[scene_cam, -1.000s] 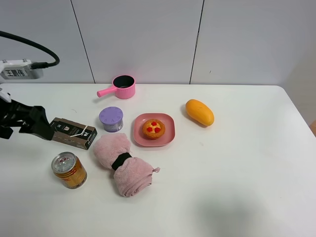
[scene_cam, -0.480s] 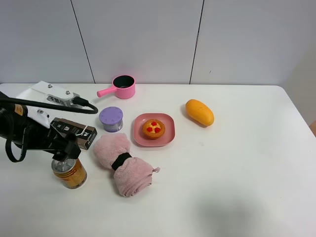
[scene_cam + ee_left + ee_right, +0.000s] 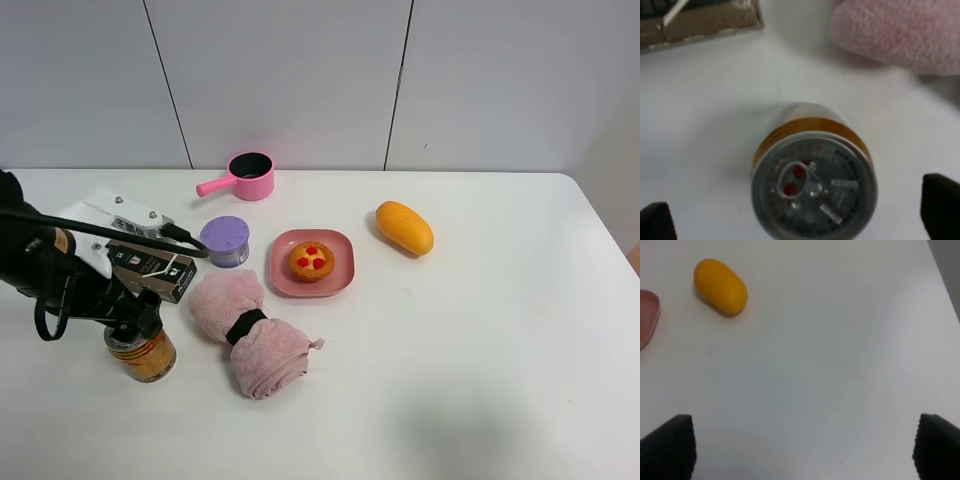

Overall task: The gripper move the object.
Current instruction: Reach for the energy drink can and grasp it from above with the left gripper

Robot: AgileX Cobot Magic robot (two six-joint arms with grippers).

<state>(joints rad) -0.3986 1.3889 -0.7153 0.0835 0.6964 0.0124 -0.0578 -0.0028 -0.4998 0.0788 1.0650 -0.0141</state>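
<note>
The left gripper will next grab the can's ridged band (image 3: pixel 812 125), beside its silver pull-tab top (image 3: pixel 814 186), so that it can move the golden-orange can.
The golden-orange can (image 3: pixel 145 357) with a silver pull-tab top stands upright on the white table at the front left. My left gripper (image 3: pixel 134 322) hangs directly over it. In the left wrist view the can (image 3: pixel 812 187) sits between the two black fingertips (image 3: pixel 941 206), and the left gripper (image 3: pixel 799 216) is open, with the jaws wide apart on either side and not touching it. My right gripper (image 3: pixel 802 447) is open and empty above bare table; it does not show in the exterior high view.
A dark brown box (image 3: pixel 150 270) and a rolled pink towel (image 3: pixel 250 335) lie close to the can. Farther back are a lilac tub (image 3: pixel 226 241), a pink plate (image 3: pixel 340 275) with a tart, a pink pot (image 3: pixel 250 176) and a mango (image 3: pixel 404 227).
My left arm has swung in from the left edge and come down over the can, now straddling it. The can and the other things have not moved.
</note>
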